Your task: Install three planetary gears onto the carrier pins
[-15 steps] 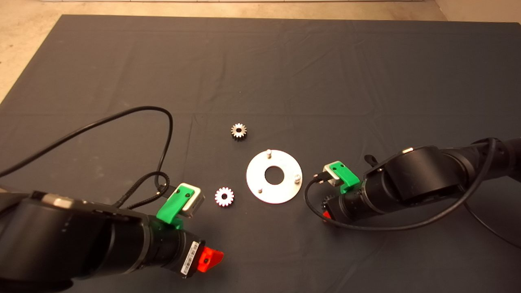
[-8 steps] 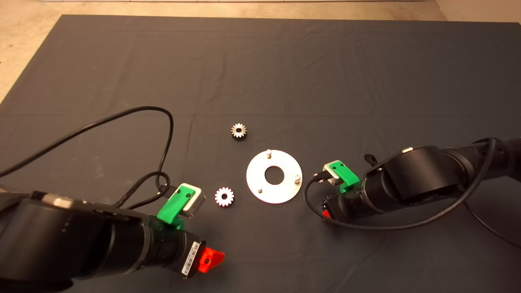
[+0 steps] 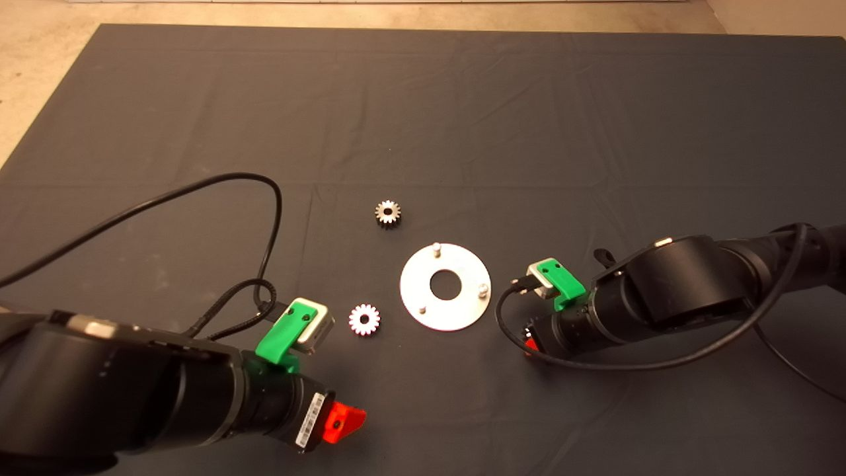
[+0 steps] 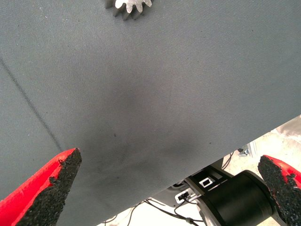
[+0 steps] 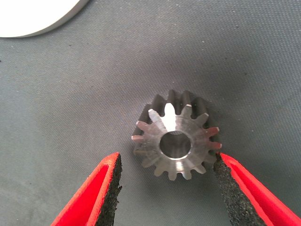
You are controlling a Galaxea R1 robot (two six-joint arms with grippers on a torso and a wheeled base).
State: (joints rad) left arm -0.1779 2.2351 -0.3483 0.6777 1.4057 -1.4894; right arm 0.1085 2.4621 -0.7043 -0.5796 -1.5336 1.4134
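Note:
My right gripper grabs the third gear by its toothed rim (image 5: 213,145) next. The third gear's center hole (image 5: 175,145) stays free to slide onto a carrier pin.
A shiny round disc (image 3: 462,311) lies mid-mat with three carrier pins (image 3: 436,248) standing on it. One planetary gear (image 3: 388,212) lies behind and to the left of the disc, and a second gear (image 3: 364,320) lies to its left, also at the edge of the left wrist view (image 4: 129,5). A third gear (image 5: 176,143) lies flat on the mat between my right gripper's fingers. My right gripper (image 5: 168,157) is open around it, right of the disc (image 3: 531,344); one pad (image 5: 225,183) touches the teeth and the other stands apart. My left gripper (image 4: 168,159) hangs wide open near the front (image 3: 344,420).
The dark mat (image 3: 462,119) spreads wide behind the parts. A black cable (image 3: 264,192) loops over the mat to the left of the gears. Another cable (image 3: 509,337) curls beside my right wrist. Bare floor (image 3: 39,66) shows past the mat's far left corner.
My right arm has shifted slightly back over the third gear, still hiding it in the head view. The left arm, the disc and the other two gears have not moved.

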